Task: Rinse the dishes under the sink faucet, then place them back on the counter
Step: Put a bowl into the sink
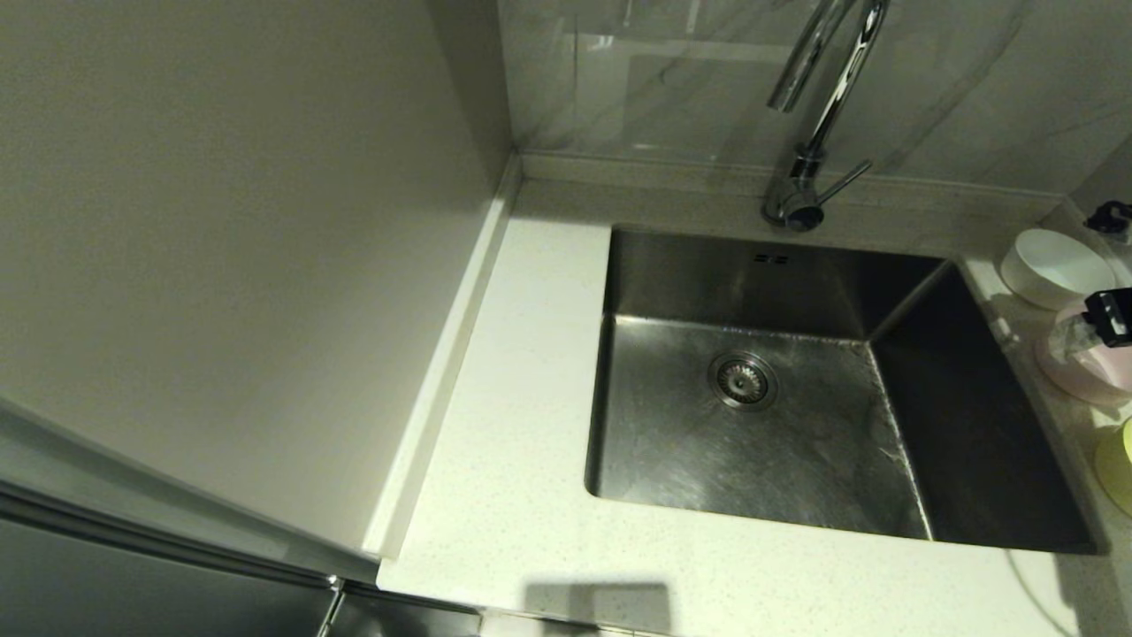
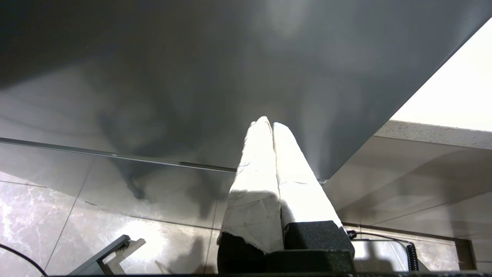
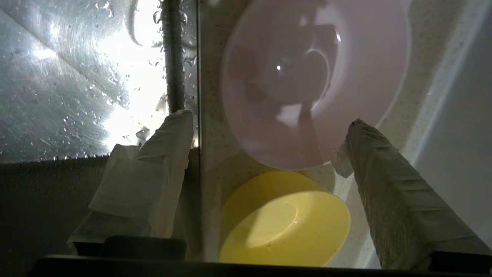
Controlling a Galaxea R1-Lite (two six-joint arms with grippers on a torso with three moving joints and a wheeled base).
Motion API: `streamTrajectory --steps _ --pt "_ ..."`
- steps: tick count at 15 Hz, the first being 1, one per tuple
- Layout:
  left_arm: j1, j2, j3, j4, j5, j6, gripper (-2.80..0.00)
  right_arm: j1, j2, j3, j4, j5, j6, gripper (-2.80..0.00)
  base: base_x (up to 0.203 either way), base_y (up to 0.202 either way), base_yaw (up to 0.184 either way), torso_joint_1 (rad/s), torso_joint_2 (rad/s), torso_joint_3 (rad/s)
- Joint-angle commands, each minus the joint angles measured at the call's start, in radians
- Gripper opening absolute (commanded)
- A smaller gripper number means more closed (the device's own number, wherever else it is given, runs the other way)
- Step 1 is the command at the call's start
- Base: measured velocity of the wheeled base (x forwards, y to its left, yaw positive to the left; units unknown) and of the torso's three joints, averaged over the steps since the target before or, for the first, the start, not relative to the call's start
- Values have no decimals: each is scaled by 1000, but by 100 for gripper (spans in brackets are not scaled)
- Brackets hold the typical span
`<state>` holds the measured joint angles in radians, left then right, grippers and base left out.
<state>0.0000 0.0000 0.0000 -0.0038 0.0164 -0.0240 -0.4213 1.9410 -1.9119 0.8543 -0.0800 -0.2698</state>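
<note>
My right gripper's open fingers are above the pink bowl's rim, one outside the pink bowl's side and one over its inside. My right gripper should lower about 4 cm first, and only then close on the bowl.
Three bowls stand in a row on the counter strip right of the sink: white at the back, pale pink in the middle, pale yellow nearest, cut by the frame edge. My right gripper hangs over the pink bowl, only partly in the head view. In the right wrist view it is open and holds nothing. One finger is over the sink's wet edge, the other past the rim of the pink bowl. The yellow bowl lies below. The faucet stands behind the sink.
The sink basin holds only its drain strainer; water drops cling to its wall. A tall pale wall panel borders the counter on the left. My left gripper is parked low, in front of a dark cabinet face, out of the head view.
</note>
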Motion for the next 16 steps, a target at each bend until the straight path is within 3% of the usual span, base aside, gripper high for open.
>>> streamTrajectory --steps 1,7,8,16 --pt "0 -2 0 -1 0 -1 -280 0 35 -10 4 0 -4 0 0 0 0 0 0 0" --pt "0 -2 0 -1 0 -1 -280 2 92 -19 -1 0 -11 0 0 0 0 0 0 0" --pt "0 -2 0 -1 0 -1 -280 1 95 -19 -1 0 -25 -280 0 0 0 0 0 0" --pt "0 -2 0 -1 0 -1 -280 5 108 -14 0 16 -72 -280 0 0 0 0 0 0"
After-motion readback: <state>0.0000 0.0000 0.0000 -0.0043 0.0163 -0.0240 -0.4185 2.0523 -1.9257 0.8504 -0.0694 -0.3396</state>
